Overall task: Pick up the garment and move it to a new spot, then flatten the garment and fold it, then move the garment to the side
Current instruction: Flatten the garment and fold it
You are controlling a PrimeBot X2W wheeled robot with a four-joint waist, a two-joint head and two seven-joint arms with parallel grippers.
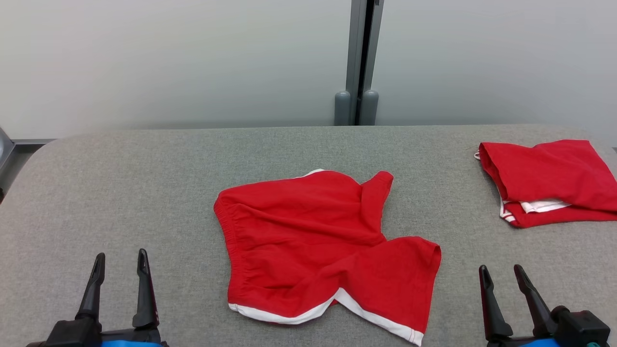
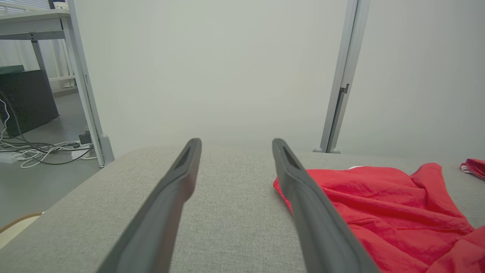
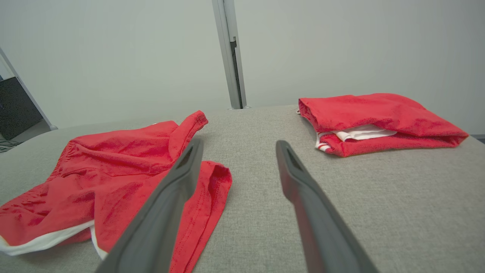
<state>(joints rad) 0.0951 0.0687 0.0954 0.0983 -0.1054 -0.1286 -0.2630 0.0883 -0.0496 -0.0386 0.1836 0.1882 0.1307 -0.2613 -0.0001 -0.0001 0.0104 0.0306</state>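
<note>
The shorts (image 1: 306, 246) lie slack and wrinkled across the table, so my left gripper next needs to grab them at the waistband corner (image 1: 234, 306) where the white trim ends.
The garment (image 1: 313, 246), a pair of red shorts with white side stripes, lies loosely spread and wrinkled in the middle of the grey padded table (image 1: 144, 193). One leg flap is turned up toward the back. My left gripper (image 1: 120, 262) hovers open near the front left, apart from the cloth. My right gripper (image 1: 501, 274) is open at the front right, also clear of it. The left wrist view has the garment (image 2: 379, 204) just right of the open left gripper (image 2: 235, 146). The right wrist view has the garment (image 3: 113, 174) left of the open right gripper (image 3: 238, 146).
A second red garment (image 1: 549, 180), folded, lies at the table's far right edge, also seen in the right wrist view (image 3: 375, 121). A pale partition wall with a grey post (image 1: 359, 62) stands behind the table. Cables (image 2: 41, 148) lie on the floor to the left.
</note>
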